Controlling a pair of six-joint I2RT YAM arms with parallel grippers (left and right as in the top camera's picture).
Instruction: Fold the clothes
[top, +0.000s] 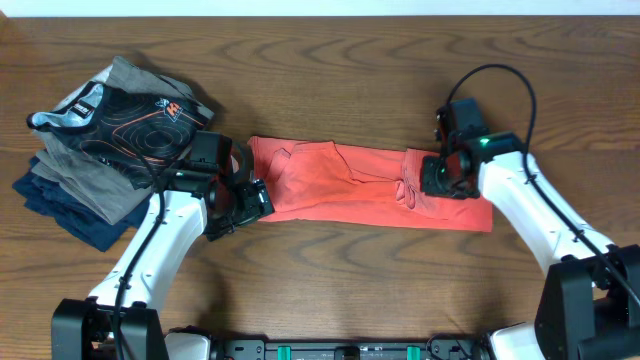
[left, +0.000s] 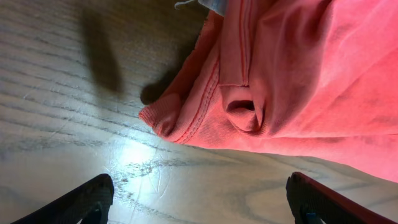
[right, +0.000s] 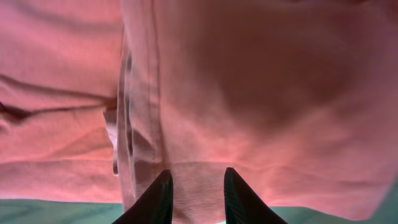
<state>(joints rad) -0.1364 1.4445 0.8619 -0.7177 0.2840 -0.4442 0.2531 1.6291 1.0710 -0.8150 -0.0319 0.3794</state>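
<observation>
My left gripper grabs the T-shirt's end nearest the garment pile by the hem and sleeve fold (left: 298, 74) next. Then it folds that end over.
The coral-red T-shirt (top: 350, 185) lies on the wooden table as a long folded strip running left to right; no lettering shows. My left gripper (top: 245, 200) is open just off the shirt's left end. In the left wrist view its fingers (left: 199, 199) stand wide apart over bare wood, with the shirt's hem and a sleeve fold (left: 298, 74) just ahead. My right gripper (top: 440, 180) sits on the strip's right part, at a bunched fold. In the right wrist view its fingers (right: 196, 186) are a little apart just over the shirt's fabric (right: 249, 81), which fills most of the view.
A pile of other garments stands at the left: a black one with orange contour lines (top: 130, 125) on top, grey (top: 90, 175) and navy (top: 70, 210) ones beneath. It is close to my left arm. Bare wood lies in front of the shirt.
</observation>
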